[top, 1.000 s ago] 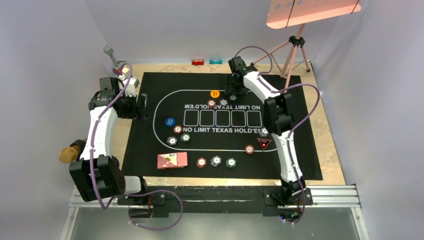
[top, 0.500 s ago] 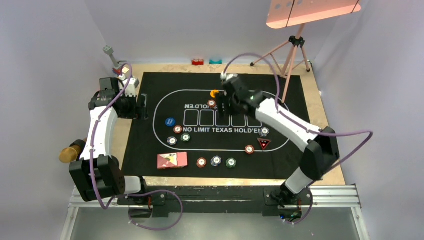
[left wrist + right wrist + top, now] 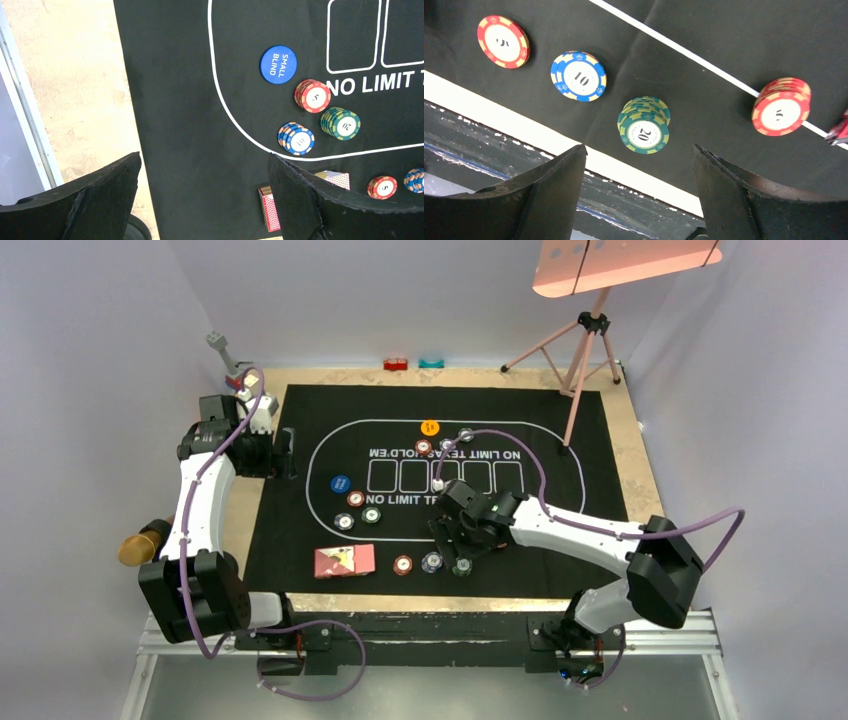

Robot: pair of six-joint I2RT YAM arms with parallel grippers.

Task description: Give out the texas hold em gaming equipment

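The green stack's upper chips are the only ones my right gripper should grab, by opposite rims, and the lower chips should stay. The upper chips can then be distributed flat.
My right gripper (image 3: 462, 546) hangs open and empty over the near row of chips. In the right wrist view a green stack (image 3: 644, 125) lies just ahead of the right gripper (image 3: 639, 162), with a blue chip (image 3: 578, 76), a red chip (image 3: 503, 41) and a red stack (image 3: 781, 106) around it. The red-backed card pack (image 3: 344, 561) lies left of that row. My left gripper (image 3: 285, 453) stands open at the mat's left edge. Its wrist view shows the left gripper (image 3: 205, 195) above bare mat, and beyond it the blue disc (image 3: 278, 64) and three chip stacks (image 3: 313, 96). An orange disc (image 3: 430, 427) and more chips (image 3: 447, 445) sit far.
The black mat (image 3: 300, 540) covers most of the tabletop. Small red (image 3: 396, 364) and teal (image 3: 431, 363) blocks lie at the far edge, a tripod (image 3: 585, 340) at far right, a gold object (image 3: 145, 542) left of the table. A metal rail (image 3: 430, 630) runs along the near edge.
The right arm swung from the mat's far side to the near middle, over the near chip row, and its jaws widened. The left arm stayed still.
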